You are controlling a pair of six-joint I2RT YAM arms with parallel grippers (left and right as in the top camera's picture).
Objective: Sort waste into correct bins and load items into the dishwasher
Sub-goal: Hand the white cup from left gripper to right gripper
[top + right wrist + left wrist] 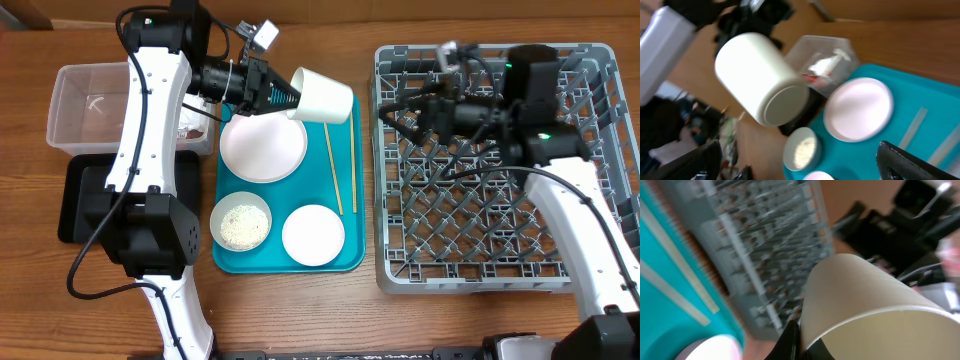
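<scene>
The right gripper grips the small white cup around its closed base end (342, 104) next, opposite the cup's held rim, to load it opening-first into the dish rack (490, 250).
My left gripper (280, 96) is shut on the rim of the small white cup (322, 95) and holds it tilted on its side above the teal tray's back edge. In the left wrist view the cup (865, 300) fills the right half, with one finger outside and one inside its rim (802, 342). My right gripper (395, 110) is open and empty over the grey dish rack (490, 250). The plate (262, 147), a bowl of rice (240, 222), an empty bowl (313, 235) and two chopsticks (340, 170) lie on the teal tray (350, 255).
The clear tub (70, 105) stands at the back left and holds the napkin (830, 62) and the red-and-white wrapper (812, 78). The black tray (80, 205) lies in front of it, partly under my left arm. The right wrist view also shows the cup (760, 77) and plate (858, 109).
</scene>
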